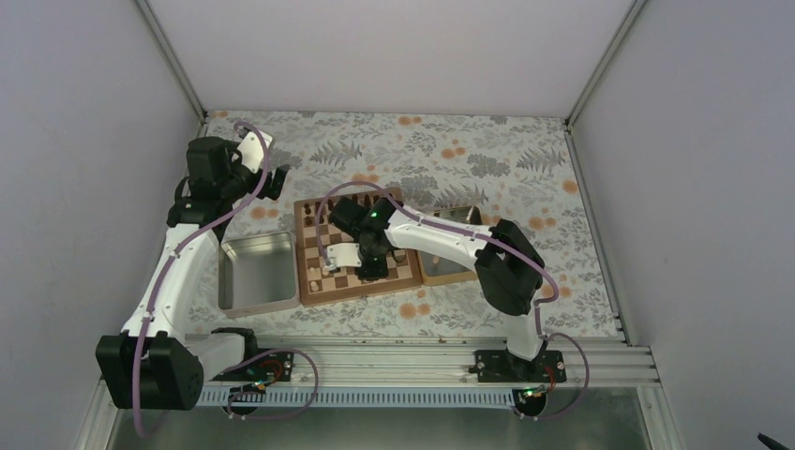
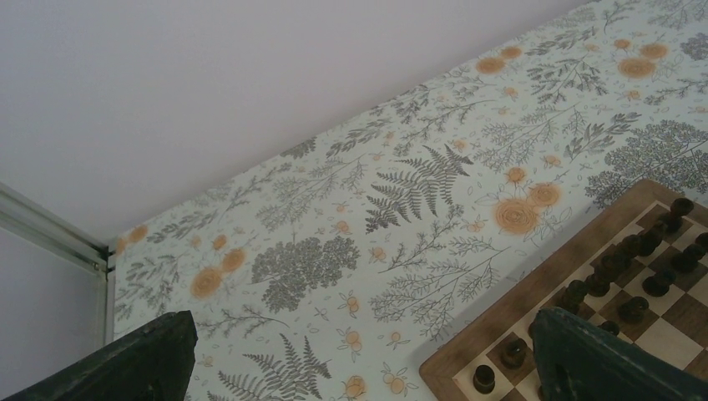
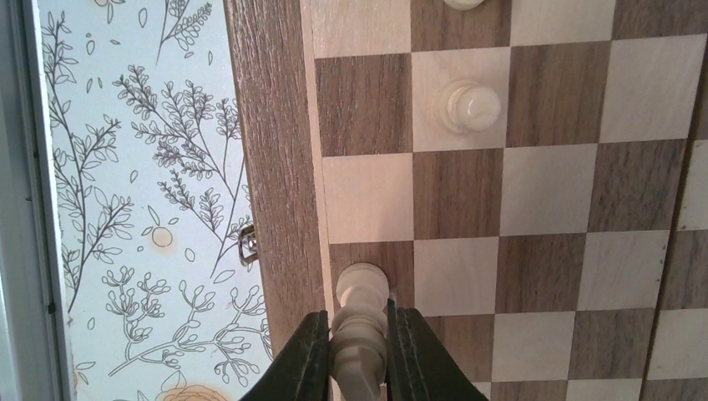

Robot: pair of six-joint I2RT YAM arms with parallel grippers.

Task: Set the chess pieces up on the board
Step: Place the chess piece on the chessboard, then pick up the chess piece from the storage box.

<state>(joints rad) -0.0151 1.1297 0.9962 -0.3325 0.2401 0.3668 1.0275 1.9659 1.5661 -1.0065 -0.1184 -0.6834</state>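
Note:
My right gripper should open now. The base of the pale chess piece is inside the board's edge-row square, so the piece would end up on that dark square.
My right gripper (image 3: pixel 359 324) is shut on a pale chess piece (image 3: pixel 361 292). The piece's base rests on or just above a dark square in the board's (image 3: pixel 275 125) edge row, beside the border. Another pale piece (image 3: pixel 470 106) stands two squares further along, one column in. In the top view the right gripper (image 1: pixel 373 265) hovers low over the near part of the board (image 1: pixel 361 292), where a few pale pieces (image 1: pixel 328 270) stand. My left gripper (image 2: pixel 367 368) is open and holds nothing, above the tablecloth off the board's far-left corner (image 2: pixel 467 351).
Dark brown pieces (image 2: pixel 618 259) fill the board's far rows. A shiny metal tray (image 1: pixel 255 272) lies left of the board. A wooden-rimmed tray (image 1: pixel 450 267) lies to its right, partly under the right arm. Walls enclose the table on three sides.

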